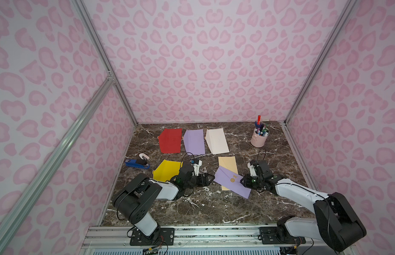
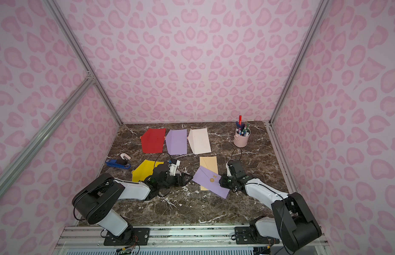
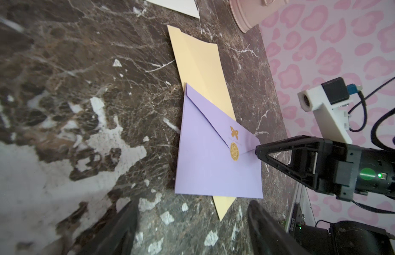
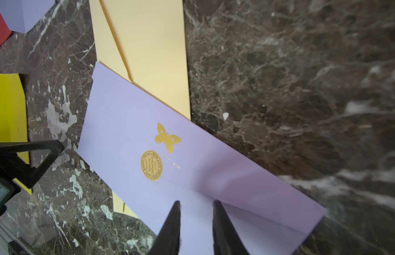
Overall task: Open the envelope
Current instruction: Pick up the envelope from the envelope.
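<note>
The lilac envelope (image 1: 229, 180) has a sealed flap that should stay free to open, so my left gripper should next grab the envelope by its end opposite my right gripper.
The lilac envelope (image 1: 229, 180) (image 2: 208, 180) lies slanted on the marble table, its flap down under a round gold seal (image 4: 151, 165) next to a gold butterfly (image 4: 167, 137). It rests partly on a beige envelope (image 1: 228, 163). My right gripper (image 1: 243, 180) (image 4: 196, 203) sits low over the envelope's right end, by the flap edge (image 3: 247, 152). Its fingers stand a narrow gap apart with flat lilac paper showing between them. My left gripper (image 1: 209, 178) (image 3: 192, 220) is wide open and holds nothing. It stands just short of the envelope's left edge (image 3: 214, 192).
Red (image 1: 170, 141), lilac (image 1: 194, 141) and white (image 1: 216, 141) envelopes lie in a row at the back. A yellow envelope (image 1: 166, 170) lies behind my left wrist. A pink pen cup (image 1: 259, 139) stands back right. A blue stapler (image 1: 135, 163) and a small white item (image 1: 144, 156) lie far left.
</note>
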Robot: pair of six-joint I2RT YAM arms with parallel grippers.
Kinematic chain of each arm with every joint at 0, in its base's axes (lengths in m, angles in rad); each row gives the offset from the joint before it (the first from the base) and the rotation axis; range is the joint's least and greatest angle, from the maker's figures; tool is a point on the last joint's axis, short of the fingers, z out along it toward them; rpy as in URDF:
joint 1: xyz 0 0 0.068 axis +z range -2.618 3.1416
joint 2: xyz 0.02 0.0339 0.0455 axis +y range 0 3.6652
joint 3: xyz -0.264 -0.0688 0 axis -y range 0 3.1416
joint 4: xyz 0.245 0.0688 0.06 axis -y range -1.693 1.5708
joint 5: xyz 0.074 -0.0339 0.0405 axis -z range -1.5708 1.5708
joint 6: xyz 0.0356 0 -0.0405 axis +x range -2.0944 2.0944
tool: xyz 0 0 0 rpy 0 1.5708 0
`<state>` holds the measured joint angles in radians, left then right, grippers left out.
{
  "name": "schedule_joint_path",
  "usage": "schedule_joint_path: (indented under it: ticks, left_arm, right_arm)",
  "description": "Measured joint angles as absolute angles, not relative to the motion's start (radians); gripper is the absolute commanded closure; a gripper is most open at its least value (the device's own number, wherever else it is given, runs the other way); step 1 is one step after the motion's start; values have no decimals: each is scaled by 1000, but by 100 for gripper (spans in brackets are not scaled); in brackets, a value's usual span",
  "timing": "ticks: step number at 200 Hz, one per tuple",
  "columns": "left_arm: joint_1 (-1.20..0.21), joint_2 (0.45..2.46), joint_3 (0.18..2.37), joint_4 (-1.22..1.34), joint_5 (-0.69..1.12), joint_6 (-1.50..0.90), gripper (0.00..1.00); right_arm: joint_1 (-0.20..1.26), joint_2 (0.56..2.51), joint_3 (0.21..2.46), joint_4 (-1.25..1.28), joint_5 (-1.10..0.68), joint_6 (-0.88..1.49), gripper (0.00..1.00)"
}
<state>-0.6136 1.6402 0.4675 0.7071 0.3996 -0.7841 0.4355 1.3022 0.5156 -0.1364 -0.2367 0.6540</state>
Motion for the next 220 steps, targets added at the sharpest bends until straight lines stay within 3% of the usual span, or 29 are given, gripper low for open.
schedule_joint_path:
  ticks: [161,181,220]
  left_arm:
    - [-659,1797,503,895,472,-847,29]
    - [-661,1805,503,908,479,-861,36]
    - [-661,1805,506,910,488,-869,59]
  right_arm:
    - [412,1332,458,-25,-286,661,74]
    - [412,1335,458,-20,-287,661,74]
    - [412,1344,458,-4,-296,662,75]
